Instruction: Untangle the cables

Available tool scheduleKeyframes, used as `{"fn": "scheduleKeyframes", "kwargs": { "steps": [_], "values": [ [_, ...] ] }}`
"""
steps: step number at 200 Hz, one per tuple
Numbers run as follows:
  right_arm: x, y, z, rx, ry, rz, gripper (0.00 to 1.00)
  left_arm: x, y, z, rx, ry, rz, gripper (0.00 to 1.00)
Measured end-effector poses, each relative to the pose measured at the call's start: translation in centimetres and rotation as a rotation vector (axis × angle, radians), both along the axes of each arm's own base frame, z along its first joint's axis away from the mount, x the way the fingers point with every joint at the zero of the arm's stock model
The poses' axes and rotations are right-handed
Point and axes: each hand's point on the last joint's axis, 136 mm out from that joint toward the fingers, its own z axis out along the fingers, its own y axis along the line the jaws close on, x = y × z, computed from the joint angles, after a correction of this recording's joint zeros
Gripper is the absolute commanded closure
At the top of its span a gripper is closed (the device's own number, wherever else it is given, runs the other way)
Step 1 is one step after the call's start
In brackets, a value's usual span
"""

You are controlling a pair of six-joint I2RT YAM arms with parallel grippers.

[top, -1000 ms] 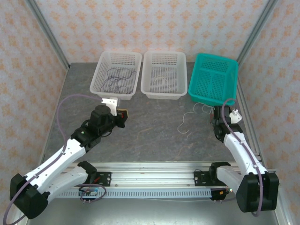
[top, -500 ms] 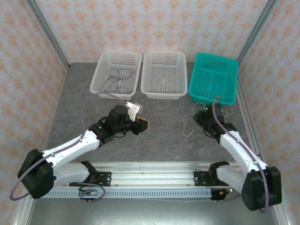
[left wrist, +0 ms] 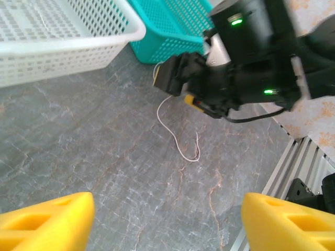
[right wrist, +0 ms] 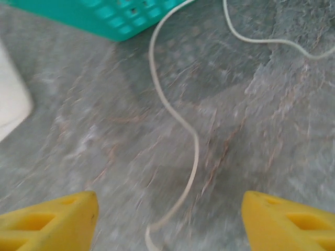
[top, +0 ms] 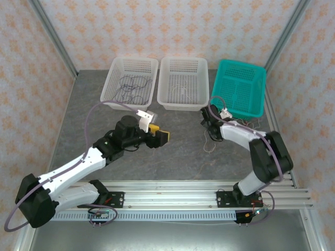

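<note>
My right gripper picks up the white cable across its lone piece (right wrist: 181, 198) next, leaving length free for my left gripper to untangle.
A thin white cable (top: 209, 140) lies in loose curves on the grey table in front of the teal basket (top: 238, 94). In the right wrist view this white cable (right wrist: 180, 120) runs over the table between and below my right gripper (right wrist: 170, 222), which is open and holds nothing. My right gripper (top: 205, 125) hangs just above that cable. Another white strand (right wrist: 261, 39) curves past at the upper right. My left gripper (top: 159, 133) is open over bare table at the centre left, and the white cable (left wrist: 178, 138) lies well ahead of it. Dark cables (top: 131, 88) lie coiled in the left white basket (top: 111, 94).
The middle white basket (top: 168, 102) stands between the left white basket and the teal one along the back. More thin strands (top: 246, 124) trail by the teal basket's front right corner. The aluminium rail (top: 167, 198) runs along the near edge.
My left arm has swung right toward the table's middle and its jaws have opened. My right arm has swung left from beside the teal basket to the white cable, opening as it went.
</note>
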Motion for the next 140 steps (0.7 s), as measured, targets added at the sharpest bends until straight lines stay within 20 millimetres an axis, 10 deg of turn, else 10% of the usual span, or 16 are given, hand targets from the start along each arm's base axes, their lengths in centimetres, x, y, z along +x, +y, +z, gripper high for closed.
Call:
{"fn": "scheduleKeyframes", "kwargs": {
  "steps": [25,71,140],
  "values": [
    [0.7,-1.0,-1.8,-0.007,0.003,-0.038,1.00,-0.5,1.0,1.0,-0.011,-0.030,0.023,0.14],
    [-0.9,2.7,-1.0,0.147,-0.039,0.187,1.00,-0.8,1.9,0.4,0.000,-0.001,0.063,0.05],
    [-4.8,10.8,20.0,0.391,-0.421,0.793,1.00,0.0,-0.4,4.5,-0.018,-0.048,-0.026,0.08]
  ]
}}
